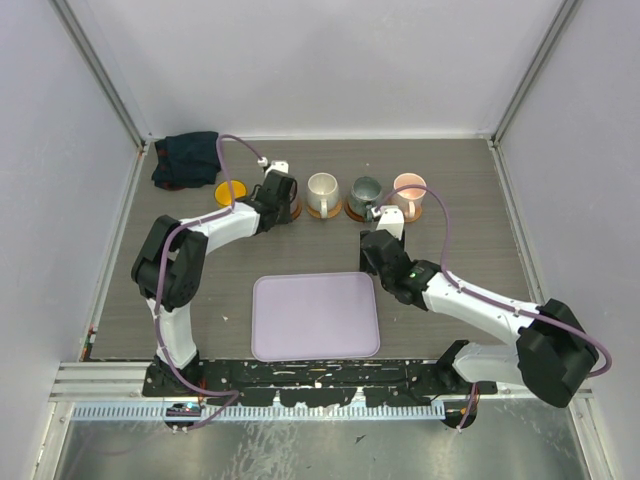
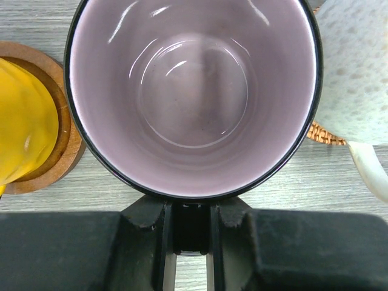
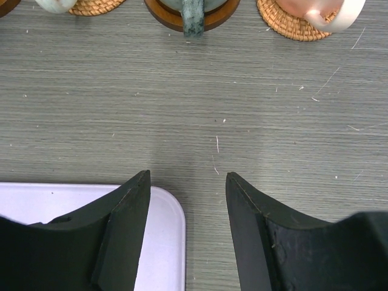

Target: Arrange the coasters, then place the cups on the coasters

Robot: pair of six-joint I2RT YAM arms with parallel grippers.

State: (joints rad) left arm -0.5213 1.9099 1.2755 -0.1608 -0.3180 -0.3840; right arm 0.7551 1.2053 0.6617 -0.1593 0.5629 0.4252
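The mauve cup [image 2: 194, 91] hangs upright between the yellow and cream cups, beside a coaster edge. Opening would land it, so my left gripper releases it next.
My left gripper [image 2: 191, 212] is shut on the dark handle of the mauve cup [image 2: 194, 91], whose open mouth fills the left wrist view. From above, the left gripper [image 1: 277, 190] hides that cup; a coaster edge [image 1: 296, 208] shows beside it. Whether the cup rests on it I cannot tell. The yellow cup [image 1: 231, 192] sits on a wooden coaster [image 2: 60, 157]. The cream cup [image 1: 322, 193], grey-green cup [image 1: 365, 195] and pink cup [image 1: 408, 192] each stand on a coaster in the back row. My right gripper [image 3: 187, 176] is open and empty over bare table.
A lavender tray [image 1: 315, 315] lies in the middle near the arm bases, its corner [image 3: 157, 242] under my right gripper's left finger. A dark cloth [image 1: 187, 158] sits in the back left corner. White walls close in the table on three sides.
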